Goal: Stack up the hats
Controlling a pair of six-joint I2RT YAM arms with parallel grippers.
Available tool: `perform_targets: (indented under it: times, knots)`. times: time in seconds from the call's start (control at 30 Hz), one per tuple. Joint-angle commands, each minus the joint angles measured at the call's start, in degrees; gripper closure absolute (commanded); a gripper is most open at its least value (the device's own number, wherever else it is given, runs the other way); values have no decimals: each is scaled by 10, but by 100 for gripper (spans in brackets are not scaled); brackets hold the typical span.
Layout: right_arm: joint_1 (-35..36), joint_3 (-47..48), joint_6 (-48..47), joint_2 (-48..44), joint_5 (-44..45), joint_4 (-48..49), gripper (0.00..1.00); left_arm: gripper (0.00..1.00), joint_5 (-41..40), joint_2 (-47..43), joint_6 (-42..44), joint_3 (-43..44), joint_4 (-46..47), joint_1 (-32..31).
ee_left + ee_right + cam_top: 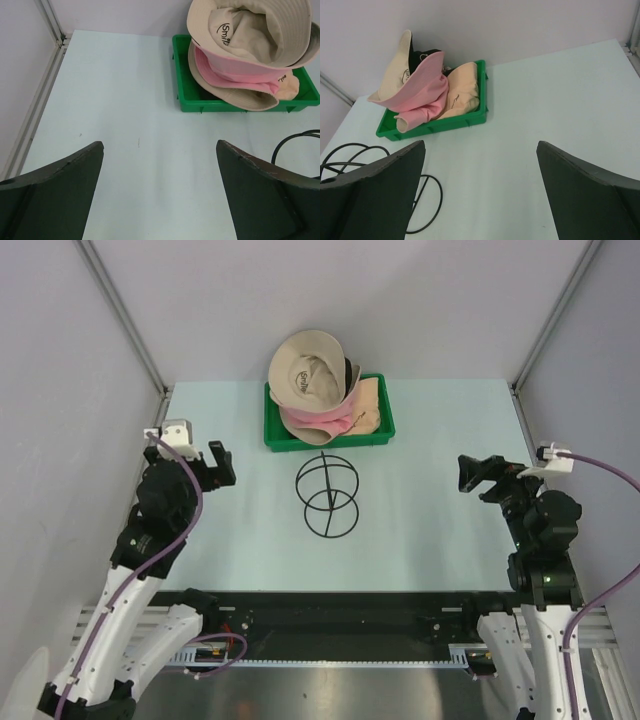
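I need to grab the upturned black hat with the beige lining next by the edge nearest my right gripper, leaving the hat's opening free to stack over the stand.
Several hats lie heaped in a green tray (278,443) at the back middle of the table. A black hat with a beige lining (305,370) lies on top, upturned, over a pink hat (320,420). A peach-beige hat (372,400) lies at the tray's right, and the black hat's outside peeks out behind. The heap also shows in the left wrist view (250,30) and the right wrist view (420,85). My left gripper (220,464) is open and empty at the table's left. My right gripper (470,473) is open and empty at the right.
A black wire globe-shaped stand (328,496) stands on the table just in front of the tray, between the two arms; it shows partly in the right wrist view (422,200). Grey walls with metal corner posts enclose the table.
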Motion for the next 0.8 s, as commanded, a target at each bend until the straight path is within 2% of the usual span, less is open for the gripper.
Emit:
perform_targets:
  times: [0.0, 0.13, 0.27, 0.33, 0.37, 0.4, 0.43, 0.5, 0.53, 0.57, 0.77]
  knots:
    - [-1, 74, 1, -4, 32, -45, 0, 0, -1, 15, -12, 57, -10, -2]
    - [-1, 135, 14, 25, 26, -63, 0, 0, 27, 13, -19, 48, 3, -2]
    - [8, 164, 44, 93, -22, -10, 0, 0, 92, -7, 9, -7, 45, -1]
    - [50, 194, 53, 162, -33, -1, 1, 0, 101, -5, 13, -12, 42, -2]
    - [76, 207, 47, 191, -18, 1, 1, 0, 95, -4, 13, -12, 40, -2]
    - [109, 220, 33, 242, 48, 0, 1, 0, 94, -6, 13, -14, 38, -2]
    - [200, 261, 15, 277, 102, -4, 0, 0, 90, -7, 13, -17, 38, -2]
    - [278, 312, -47, 337, 244, -18, 0, 0, 87, -13, 10, -26, 40, -2]
    - [312, 337, -60, 404, 265, -22, 0, 0, 85, -18, 10, -29, 42, -2]
    - [315, 390, -67, 432, 273, -30, 1, 0, 83, -18, 8, -31, 43, -1]
    - [299, 522, -76, 621, 217, 9, 0, 0, 84, -16, 5, -33, 44, -1]
